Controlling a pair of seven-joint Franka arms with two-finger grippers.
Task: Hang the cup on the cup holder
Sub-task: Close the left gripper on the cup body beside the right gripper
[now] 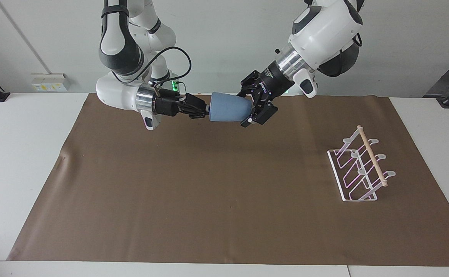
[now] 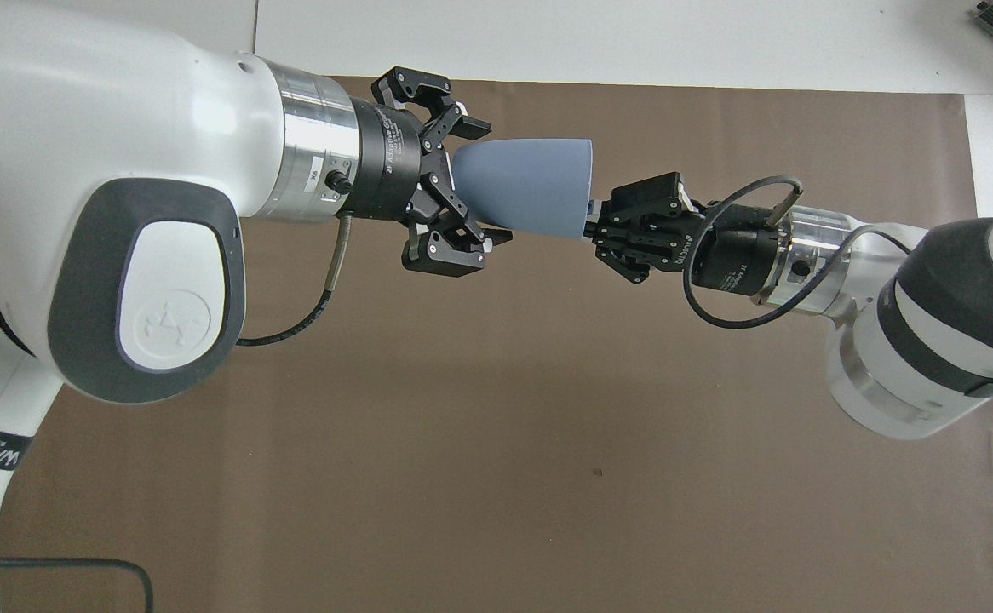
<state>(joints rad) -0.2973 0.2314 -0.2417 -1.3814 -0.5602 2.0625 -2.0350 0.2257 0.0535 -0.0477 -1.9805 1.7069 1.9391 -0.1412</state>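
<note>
My left gripper grabs the cup by its narrow base (image 2: 472, 184) next, which stands free, since my right gripper already fills the cup's wide rim (image 2: 587, 209).
The light-blue cup (image 1: 228, 107) hangs on its side in the air over the brown mat. My right gripper (image 1: 208, 109) is shut on its wide rim, which also shows in the overhead view (image 2: 590, 223). My left gripper (image 1: 248, 107) is open, one finger on each side of the cup's narrow base; the overhead view (image 2: 481, 186) shows a small gap at each finger. The cup (image 2: 530, 183) points its base at the left gripper. The white wire cup holder (image 1: 359, 165) with its wooden dowel stands on the mat toward the left arm's end. It is hidden in the overhead view.
A brown mat (image 1: 209, 200) covers most of the white table (image 1: 16, 154). The large left arm (image 2: 122, 221) fills the upper part of the overhead view on its own side.
</note>
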